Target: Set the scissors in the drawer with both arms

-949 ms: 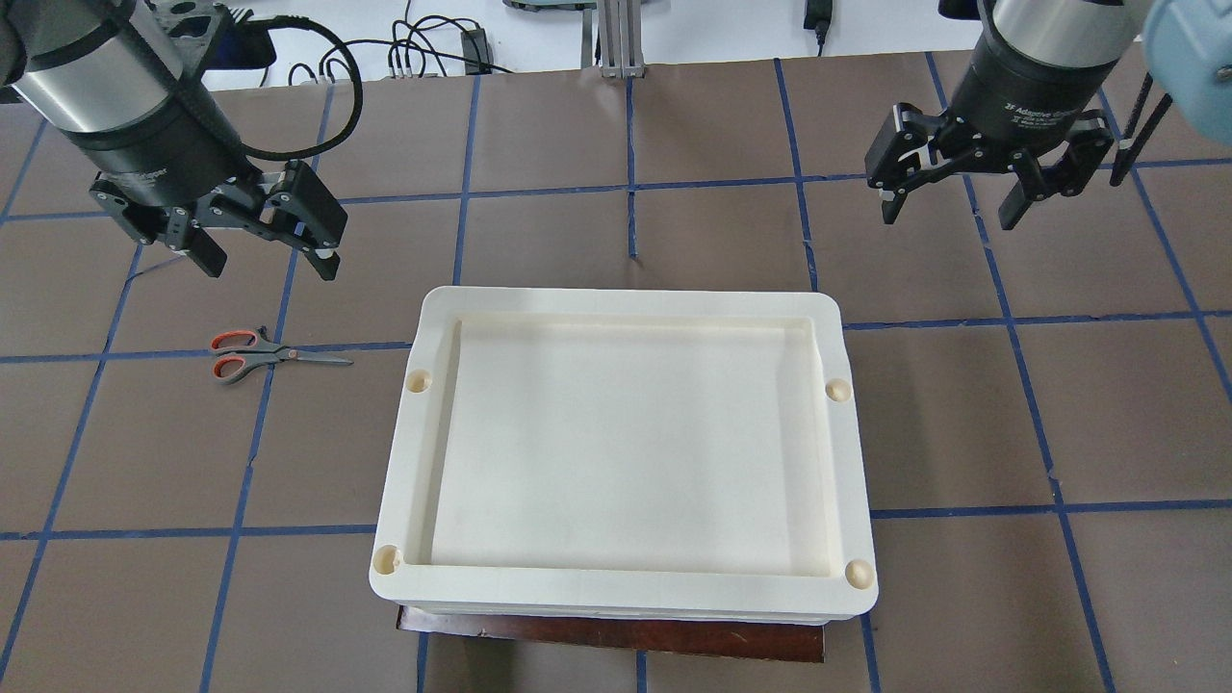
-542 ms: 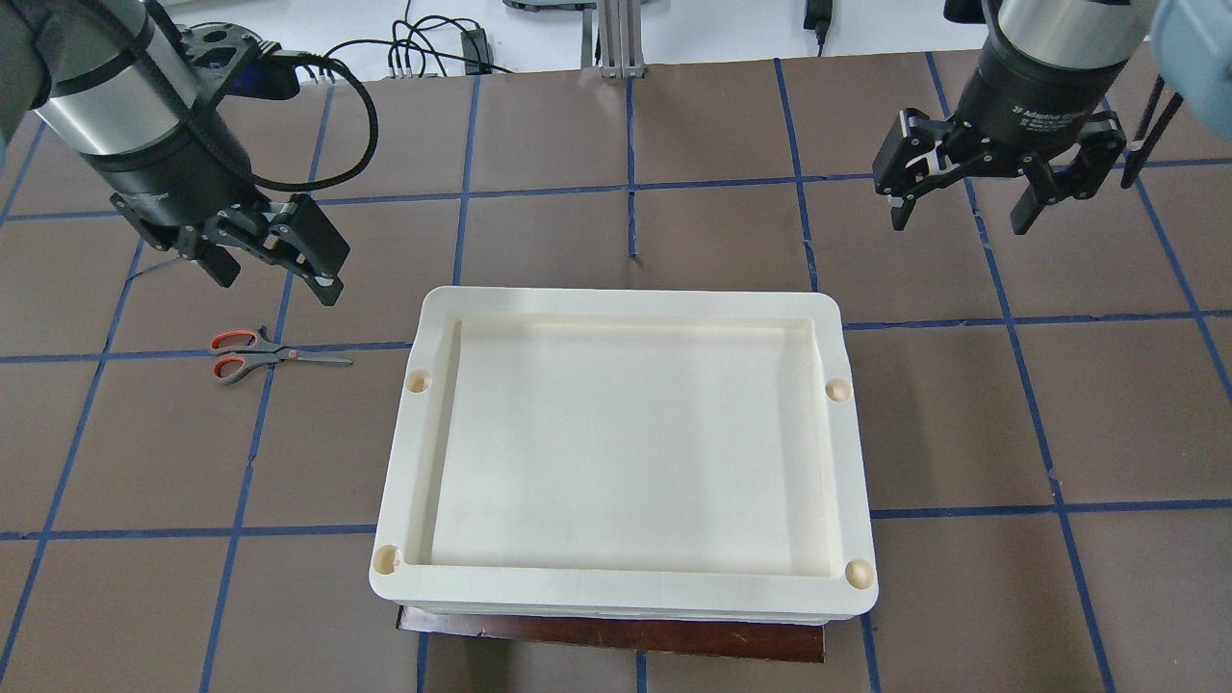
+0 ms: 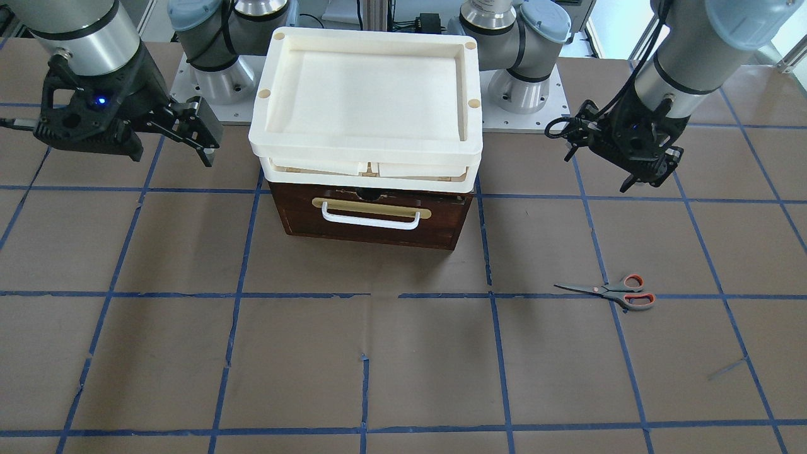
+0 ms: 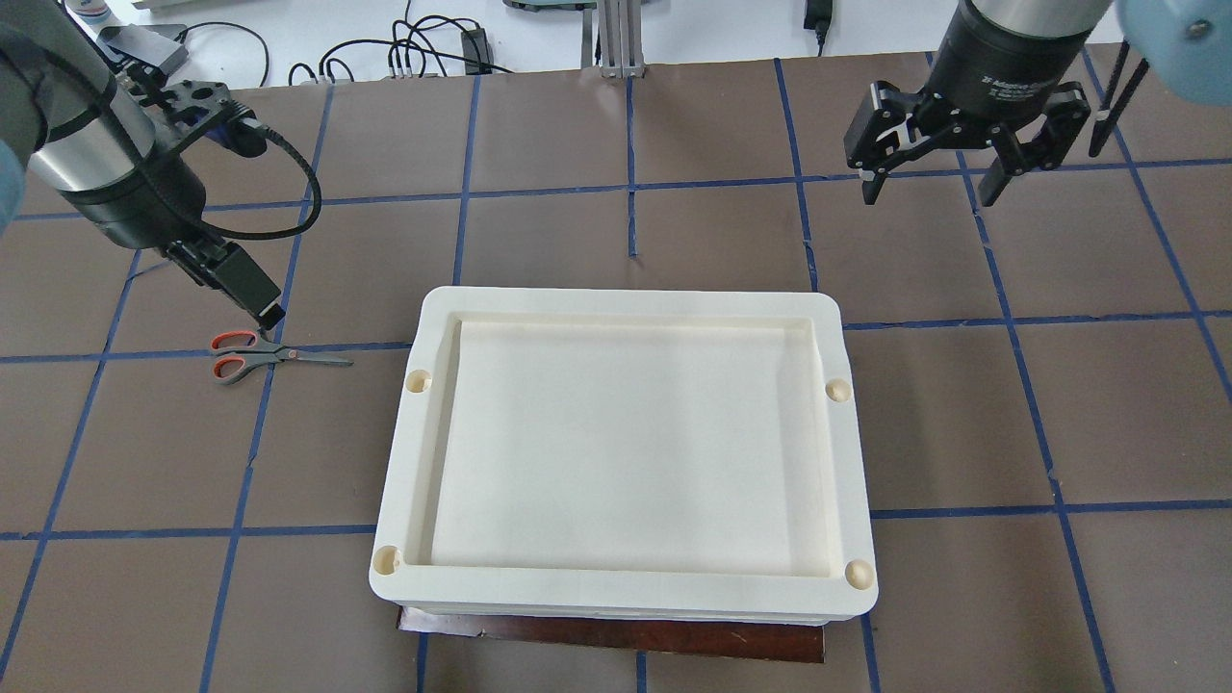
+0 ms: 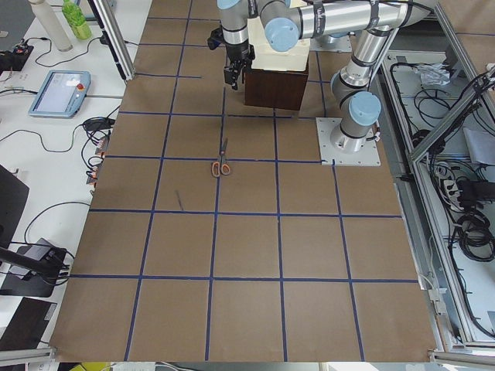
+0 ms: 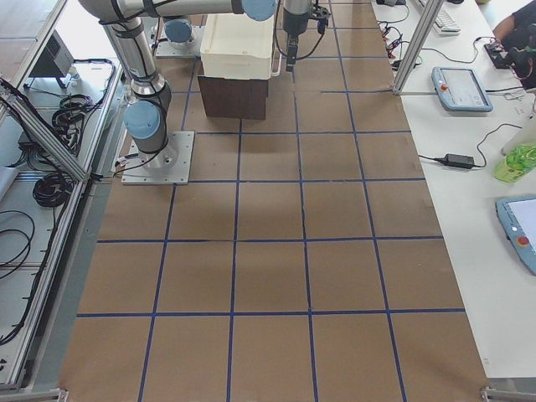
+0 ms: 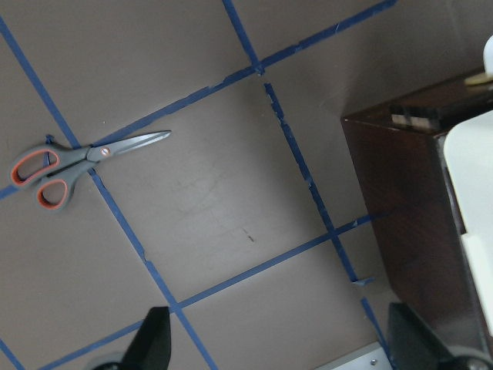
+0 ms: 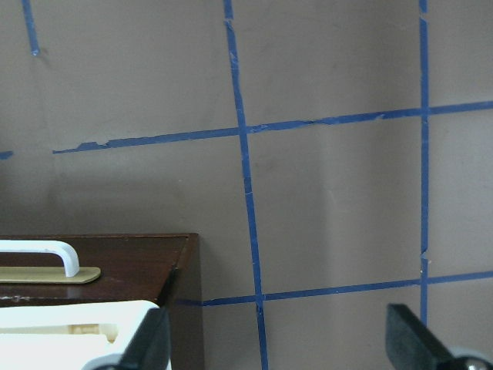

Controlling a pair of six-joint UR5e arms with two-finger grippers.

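Observation:
I should next pick up the scissors with my left gripper by their handles just behind the pivot [image 3: 618,291] to put the scissors in the drawer [image 3: 372,217].
The scissors [image 4: 274,354] lie closed on the table left of the trays, red-orange loops to the left; they also show in the front view [image 3: 608,292] and the left wrist view [image 7: 77,158]. My left gripper [image 4: 255,298] is open and empty, hanging just behind and above the handles. The dark wooden drawer [image 3: 372,217] is closed, with its white bar handle [image 3: 371,217] facing away from me. My right gripper [image 4: 929,188] is open and empty, up in the air behind the trays' far right corner.
Cream plastic trays [image 4: 626,300] are stacked on top of the drawer box and hide it from above, except for a strip of wood [image 4: 616,635] at the near edge. Blue tape lines grid the brown table. Cables lie beyond the far edge.
My left gripper has turned about its axis and come down and nearer, toward the scissors' handles. My right gripper has shifted slightly left and farther away. The scissors have not moved.

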